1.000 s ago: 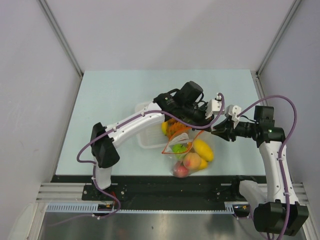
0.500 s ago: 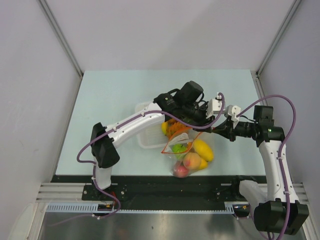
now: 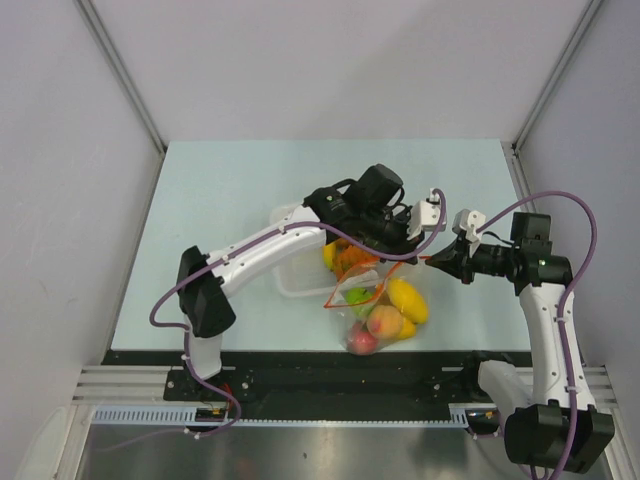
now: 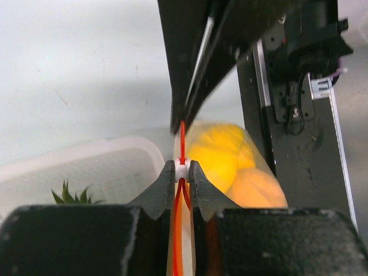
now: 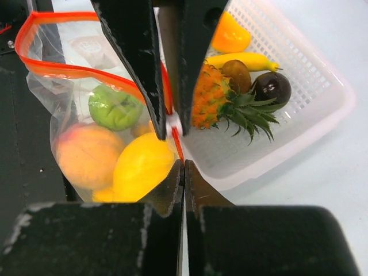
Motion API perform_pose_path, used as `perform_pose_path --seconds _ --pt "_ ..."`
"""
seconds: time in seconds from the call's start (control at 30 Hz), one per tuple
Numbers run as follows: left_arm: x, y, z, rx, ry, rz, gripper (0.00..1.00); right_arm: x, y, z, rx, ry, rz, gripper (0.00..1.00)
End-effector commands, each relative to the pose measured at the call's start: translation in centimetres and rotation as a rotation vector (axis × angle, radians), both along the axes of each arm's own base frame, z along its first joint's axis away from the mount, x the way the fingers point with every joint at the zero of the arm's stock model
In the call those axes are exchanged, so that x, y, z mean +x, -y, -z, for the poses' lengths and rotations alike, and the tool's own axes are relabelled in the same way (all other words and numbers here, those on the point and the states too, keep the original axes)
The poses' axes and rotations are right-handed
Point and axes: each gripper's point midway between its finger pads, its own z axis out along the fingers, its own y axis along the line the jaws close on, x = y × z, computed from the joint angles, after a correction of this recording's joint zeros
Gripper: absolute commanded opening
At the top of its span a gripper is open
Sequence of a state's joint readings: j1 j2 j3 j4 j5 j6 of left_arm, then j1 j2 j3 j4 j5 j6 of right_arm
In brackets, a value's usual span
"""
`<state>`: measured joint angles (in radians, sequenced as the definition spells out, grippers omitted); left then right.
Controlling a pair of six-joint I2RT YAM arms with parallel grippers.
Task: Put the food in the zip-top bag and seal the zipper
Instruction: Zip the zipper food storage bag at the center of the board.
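The slider would close more of the zipper if I pulled sideways now, because my left gripper holds the white slider (image 3: 411, 260) (image 4: 182, 170) and my right gripper is pinning the end of the zipper.
The zip-top bag (image 3: 375, 300) lies at the table's near middle, holding a green fruit (image 5: 115, 106), a peach (image 5: 86, 152) and a yellow fruit (image 5: 144, 164). Its red-orange zipper (image 4: 182, 135) is stretched taut between my two grippers. My left gripper (image 4: 181, 170) is shut on the zipper's white slider (image 5: 174, 123). Behind the slider the two strips stand apart, and the mouth (image 5: 63, 69) gapes open. My right gripper (image 5: 184, 165) is shut on the zipper's end at the bag's corner. In the top view the left gripper (image 3: 408, 248) and the right gripper (image 3: 431, 262) are close together.
The white perforated basket (image 5: 299, 75) stands just behind the bag, also seen from above (image 3: 290, 275). It holds a pineapple (image 5: 221, 103), a banana (image 5: 241, 59), a dark purple fruit (image 5: 271, 86), a brown fruit (image 5: 234, 70) and an orange one (image 5: 230, 34). The table's black front edge (image 4: 293, 161) is near.
The right gripper has drawn slightly right and the left gripper slightly left, so the gap between them along the zipper has widened a little. The left has stayed shut, and the right has closed.
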<state>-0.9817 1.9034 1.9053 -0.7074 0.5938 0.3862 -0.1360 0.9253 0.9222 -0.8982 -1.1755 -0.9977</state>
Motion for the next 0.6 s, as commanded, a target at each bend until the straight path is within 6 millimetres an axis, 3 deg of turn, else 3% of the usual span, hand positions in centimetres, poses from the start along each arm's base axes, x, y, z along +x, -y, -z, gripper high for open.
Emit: perform_pose_path --seconds 0.0,0.33,0.5,0.57 --pt "0.0 -3.9 -0.4 0.064 0.014 -0.039 0.09 0.1 0.4 -1.2 0.012 0.048 0.019 0.0" --pt "-0.1 -8.5 0.6 0.135 0.063 -0.059 0.11 0.3 1.2 -1.1 0.008 0.045 0.063 0.0" --pt "-0.2 -7.7 -0.5 0.09 0.069 -0.057 0.07 -0.1 0.7 -2.1 0.033 0.073 0.031 0.0" --pt "-0.3 -6.9 -1.7 0.064 0.087 -0.04 0.06 -0.3 0.4 -2.7 0.039 0.086 0.014 0.34"
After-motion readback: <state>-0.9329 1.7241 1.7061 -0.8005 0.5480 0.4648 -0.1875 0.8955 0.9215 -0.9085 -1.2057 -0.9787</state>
